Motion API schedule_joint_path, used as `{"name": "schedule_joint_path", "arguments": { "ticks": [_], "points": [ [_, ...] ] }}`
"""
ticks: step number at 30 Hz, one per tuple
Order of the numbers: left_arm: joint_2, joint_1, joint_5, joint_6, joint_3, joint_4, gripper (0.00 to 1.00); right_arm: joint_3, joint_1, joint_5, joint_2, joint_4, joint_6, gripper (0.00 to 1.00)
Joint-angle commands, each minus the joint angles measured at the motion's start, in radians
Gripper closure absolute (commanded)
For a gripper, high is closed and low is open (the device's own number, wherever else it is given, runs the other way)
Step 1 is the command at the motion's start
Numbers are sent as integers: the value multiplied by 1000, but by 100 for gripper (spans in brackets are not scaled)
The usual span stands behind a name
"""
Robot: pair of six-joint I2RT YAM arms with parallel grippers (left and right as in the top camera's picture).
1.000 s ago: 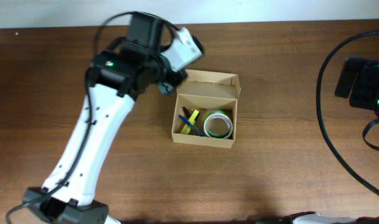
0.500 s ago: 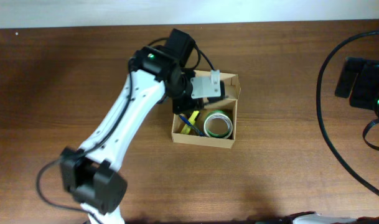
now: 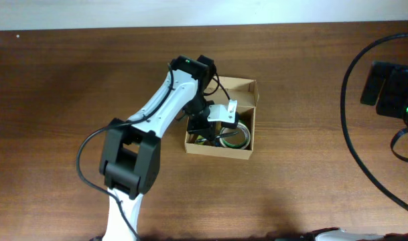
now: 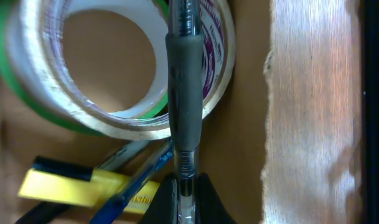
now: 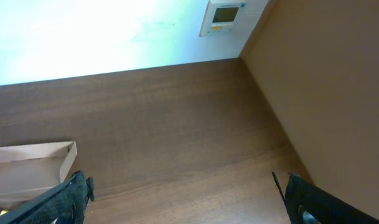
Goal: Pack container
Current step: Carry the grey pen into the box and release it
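Observation:
The held pen spans the tape roll within the cardboard edge and would settle inside, so my left gripper opens next.
The container (image 3: 247, 87) is a small tan cardboard box with its flap lid open at the back, at the table's middle. Inside lie a tape roll (image 3: 238, 136) with green edge, a yellow marker and a blue pen. My left gripper (image 3: 207, 127) reaches down into the box and is shut on a grey-gripped pen (image 4: 184, 93), held over the tape roll (image 4: 83, 68). The yellow marker (image 4: 83, 186) and blue pen (image 4: 139, 183) lie beside it. My right gripper (image 5: 183, 199) is open and empty at the far right; the box's corner (image 5: 33, 162) shows at its left.
Black cables (image 3: 351, 120) and the right arm's gripper end (image 3: 391, 87) sit at the right edge. A pale wall (image 5: 83, 37) with a small display unit (image 5: 223, 15) stands beyond the table's far edge.
My left arm swung right and down from beside the box's back-left corner into the box, with the pen now over the tape roll. The right arm has not moved.

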Motion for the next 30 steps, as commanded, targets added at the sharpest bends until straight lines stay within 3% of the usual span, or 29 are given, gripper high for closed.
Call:
{"name": "schedule_joint_path", "arguments": {
  "ticks": [1, 6, 8, 13, 16, 23, 30],
  "points": [
    [22, -3, 11, 48, -7, -4, 98, -2, -7, -5, 0, -6, 0, 1],
    [27, -1, 11, 50, -7, 3, 95, -2, -7, -5, 0, -6, 0, 1],
    [27, -1, 11, 50, -7, 3, 82, -2, -7, -5, 0, -6, 0, 1],
    [27, -1, 11, 50, -6, 2, 36, -2, -7, -5, 0, -6, 0, 1],
    [27, -1, 11, 50, -6, -3, 21, -2, -7, -5, 0, -6, 0, 1],
    [17, -1, 12, 7, 18, -22, 1, -2, -7, 3, 0, -6, -1, 1],
    [-62, 11, 12, -92, 198, -45, 1, -2, -7, 3, 0, -6, -8, 1]
  ]
}}
